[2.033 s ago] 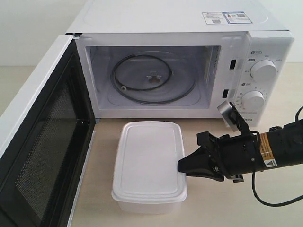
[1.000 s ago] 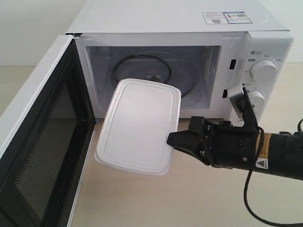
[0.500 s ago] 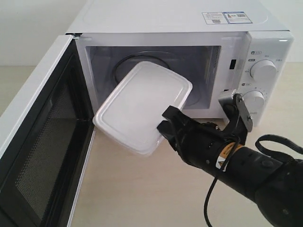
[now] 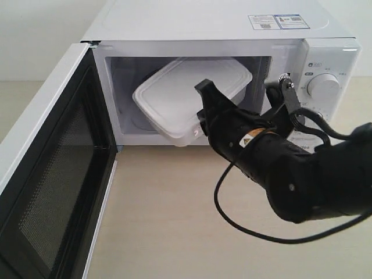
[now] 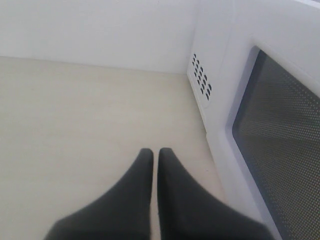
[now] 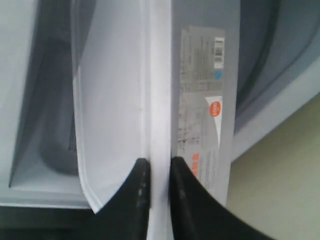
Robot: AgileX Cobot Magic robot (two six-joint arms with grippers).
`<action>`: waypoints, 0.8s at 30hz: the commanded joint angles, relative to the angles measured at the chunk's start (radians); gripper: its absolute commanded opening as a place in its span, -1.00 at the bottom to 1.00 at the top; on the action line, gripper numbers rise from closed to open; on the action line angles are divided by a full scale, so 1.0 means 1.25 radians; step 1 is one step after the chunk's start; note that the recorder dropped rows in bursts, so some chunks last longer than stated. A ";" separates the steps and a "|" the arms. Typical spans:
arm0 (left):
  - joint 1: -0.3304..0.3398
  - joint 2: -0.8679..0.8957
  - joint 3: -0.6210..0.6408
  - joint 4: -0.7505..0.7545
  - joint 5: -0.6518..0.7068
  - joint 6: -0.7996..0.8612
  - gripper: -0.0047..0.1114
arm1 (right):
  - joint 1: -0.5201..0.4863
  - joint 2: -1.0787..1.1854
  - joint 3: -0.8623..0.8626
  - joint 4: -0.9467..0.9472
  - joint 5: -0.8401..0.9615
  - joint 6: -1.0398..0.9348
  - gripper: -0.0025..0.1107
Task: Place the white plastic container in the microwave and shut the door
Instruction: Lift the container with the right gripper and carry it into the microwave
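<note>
My right gripper needs to move the white plastic container farther in before letting go, as its near corner hangs at the microwave's opening, short of the turntable inside the microwave's cavity (image 4: 142,116).
The white plastic container (image 4: 186,96) hangs tilted, most of it inside the cavity of the white microwave (image 4: 215,26), its near corner at the opening. My right gripper (image 4: 200,128) is shut on the rim at that near corner. In the right wrist view the black fingers (image 6: 140,195) pinch the rim of the container (image 6: 112,100), its labelled side wall turned to the camera. The door (image 4: 49,174) stands wide open at the left, mesh face inward. My left gripper (image 5: 155,152) is shut on nothing, low over the table beside the door (image 5: 280,145).
Two round knobs (image 4: 323,86) sit on the microwave's right panel, close behind my right arm. A black cable (image 4: 232,224) loops down from that arm over the beige tabletop (image 4: 174,232). The open door blocks the left side.
My right gripper has lifted the container off the table, swung it up and carried it forward into the microwave opening. The arm has reached further in; the door has not moved.
</note>
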 commanded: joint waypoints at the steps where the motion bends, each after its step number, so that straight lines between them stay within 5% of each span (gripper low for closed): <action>1: 0.003 -0.002 0.003 -0.006 0.000 0.003 -0.84 | 0.001 0.025 -0.074 0.084 -0.008 -0.067 -0.96; 24: -0.002 -0.002 0.003 -0.006 0.000 0.003 -0.84 | 0.001 0.132 -0.194 0.223 0.002 -0.126 -0.96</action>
